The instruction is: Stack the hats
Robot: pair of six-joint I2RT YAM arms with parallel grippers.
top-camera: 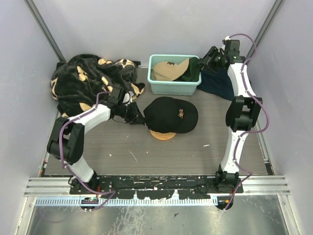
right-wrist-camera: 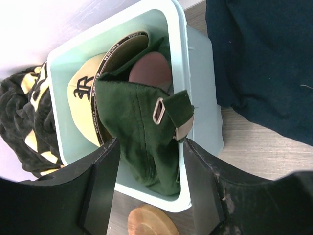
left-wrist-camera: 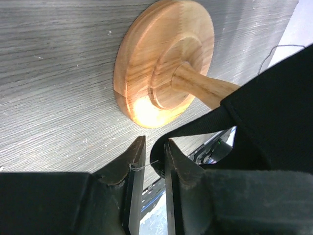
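My right gripper is to grab the green hat (right-wrist-camera: 132,127) by its buckled strap (right-wrist-camera: 176,115). The rest of the hat will stay free to hand over to my left gripper for stacking.
A black hat (top-camera: 171,115) with a tan logo sits on a wooden stand (top-camera: 163,134) in the middle of the table. My left gripper (top-camera: 138,117) is at its back edge. In the left wrist view the hat's rear strap (left-wrist-camera: 159,152) loops between the narrowly open left gripper (left-wrist-camera: 155,142), lying against the right finger with a gap to the left one. A dark green hat (right-wrist-camera: 132,127) and a tan hat (right-wrist-camera: 80,98) lie in the teal bin (right-wrist-camera: 200,98), with a dull pink patch (right-wrist-camera: 149,73) behind them. My right gripper (right-wrist-camera: 151,142) hovers open over the green hat.
A black blanket (top-camera: 88,78) with tan marks is heaped at the back left. A dark navy cloth (top-camera: 217,83) lies right of the bin (top-camera: 173,88). The stand's round base (left-wrist-camera: 146,73) and stem sit just ahead of the left fingers. Side walls close in the table.
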